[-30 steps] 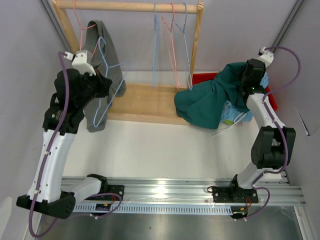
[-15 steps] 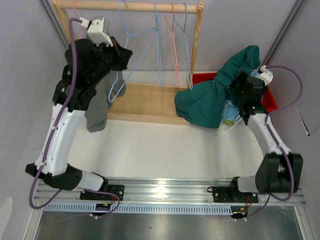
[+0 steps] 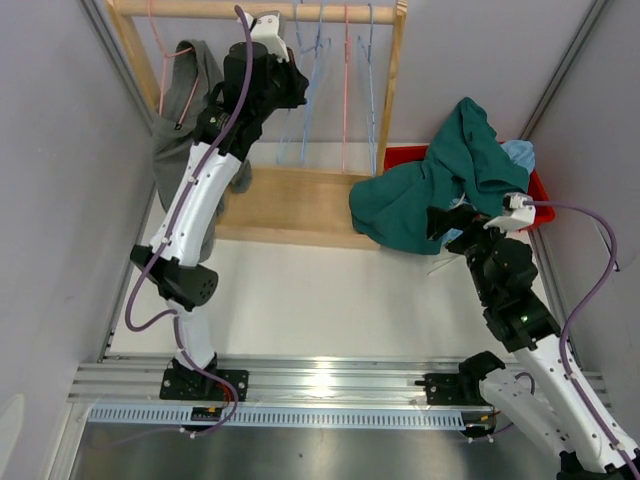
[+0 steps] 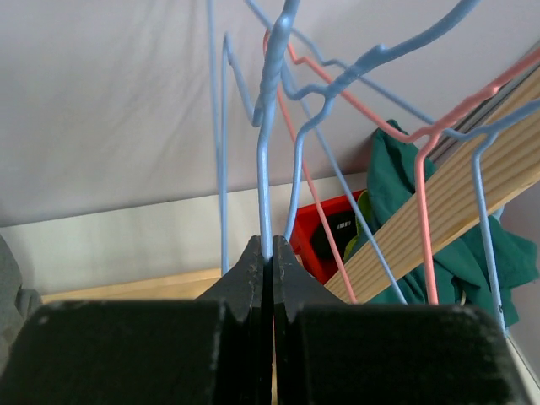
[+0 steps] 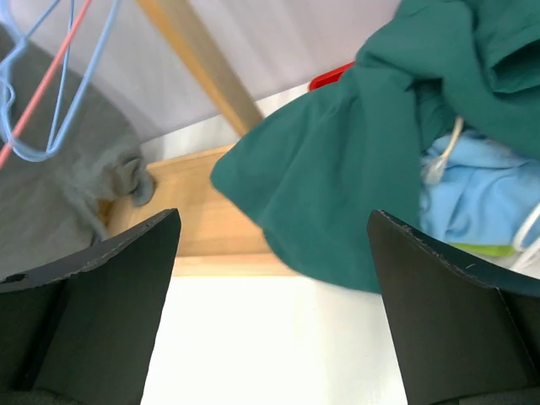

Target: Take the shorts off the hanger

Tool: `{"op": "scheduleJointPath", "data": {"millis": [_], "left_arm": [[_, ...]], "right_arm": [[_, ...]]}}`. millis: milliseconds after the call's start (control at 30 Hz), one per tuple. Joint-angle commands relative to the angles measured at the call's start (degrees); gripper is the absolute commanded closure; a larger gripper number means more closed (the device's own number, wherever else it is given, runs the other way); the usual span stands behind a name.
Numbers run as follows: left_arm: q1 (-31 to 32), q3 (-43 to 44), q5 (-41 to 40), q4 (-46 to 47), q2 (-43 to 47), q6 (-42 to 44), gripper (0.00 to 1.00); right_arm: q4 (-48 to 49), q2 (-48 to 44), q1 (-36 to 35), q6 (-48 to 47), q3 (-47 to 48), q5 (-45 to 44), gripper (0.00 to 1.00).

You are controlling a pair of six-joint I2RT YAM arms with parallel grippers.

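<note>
The blue hanger's wire hangs among the others on the bar of the rack, so the blue hanger would settle on the bar, and my left gripper should open now.
Grey shorts (image 3: 185,100) hang at the left end of the wooden rack, draped by a pink hanger (image 3: 160,60). My left gripper (image 3: 290,88) is raised near the rail, shut on the wire of a bare blue hanger (image 4: 268,143); the jaws (image 4: 267,249) pinch it. Dark teal shorts (image 3: 440,190) lie heaped over the red bin (image 3: 405,157), with light blue shorts (image 3: 518,155) under them. My right gripper (image 3: 447,226) is open just in front of the teal shorts (image 5: 354,169), holding nothing. A lime green strip (image 5: 485,249) shows below the light blue cloth (image 5: 481,202).
The rack has a top rail (image 3: 200,12), a right post (image 3: 392,90) and a wooden base board (image 3: 300,205). Several bare blue and pink hangers (image 3: 346,80) hang on the rail. Grey walls close in on both sides.
My left gripper rose and swung right with the blue hanger, up to the rail. My right gripper opened, let go of the teal shorts and drew back toward the near side.
</note>
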State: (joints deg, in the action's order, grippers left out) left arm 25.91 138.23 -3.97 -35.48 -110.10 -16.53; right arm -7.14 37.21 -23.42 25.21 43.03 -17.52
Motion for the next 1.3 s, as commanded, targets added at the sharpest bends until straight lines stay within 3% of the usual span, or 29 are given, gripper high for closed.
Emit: {"op": "scheduleJointPath", "data": {"millis": [0, 67, 167, 233, 267, 367, 400, 567, 767, 1033, 1267], "left_arm": [[0.2, 2.4, -1.7, 3.0, 1.6, -1.1, 1.00], [0.2, 0.2, -1.7, 3.0, 2.6, -1.5, 1.00], [0.3, -2.9, -1.7, 2.4, 5.0, -1.2, 0.91], [0.3, -4.9, -2.1, 1.2, 6.6, -0.1, 0.65], [0.3, -6.4, -2.7, 0.7, 8.4, 0.4, 0.47], [0.1, -8.6, -6.5, -1.0, 12.9, 2.8, 0.29], [-0.2, -8.9, -7.4, -1.9, 13.9, 4.2, 0.27], [-4.2, -10.0, -9.5, -4.9, 20.6, 5.5, 0.22], [-14.4, -16.4, -7.2, -4.2, 28.4, 6.2, 0.22], [-23.9, -18.4, -3.1, -3.6, 27.6, 5.3, 0.22], [-29.0, -9.7, -1.9, -6.7, 19.7, 4.5, 0.25]], "right_arm": [[-4.7, -0.6, -3.2, 0.2, 0.2, -3.8, 0.01], [-5.7, -0.6, -4.4, -0.1, 0.7, -5.1, 0.01], [-5.4, -0.6, -4.4, 0.3, 0.7, -5.2, 0.01], [-5.2, -0.4, -4.5, 0.7, 0.6, -4.5, 0.01], [-5.2, -0.3, -4.6, 1.1, 0.6, -4.5, 0.01], [-5.4, -0.3, -5.2, 1.3, 0.5, -4.5, 0.01], [-5.7, -0.5, -5.8, 1.4, 0.5, -4.7, 0.01], [-6.7, -2.1, -6.7, 1.2, 1.0, -5.5, 0.01], [-8.1, -2.9, -7.1, 0.7, 1.5, -5.9, 0.01], [-8.9, -3.1, -7.4, 0.7, 1.4, -5.9, 0.01], [-10.8, -3.2, -7.4, -0.4, 2.0, -6.0, 0.01]]}}
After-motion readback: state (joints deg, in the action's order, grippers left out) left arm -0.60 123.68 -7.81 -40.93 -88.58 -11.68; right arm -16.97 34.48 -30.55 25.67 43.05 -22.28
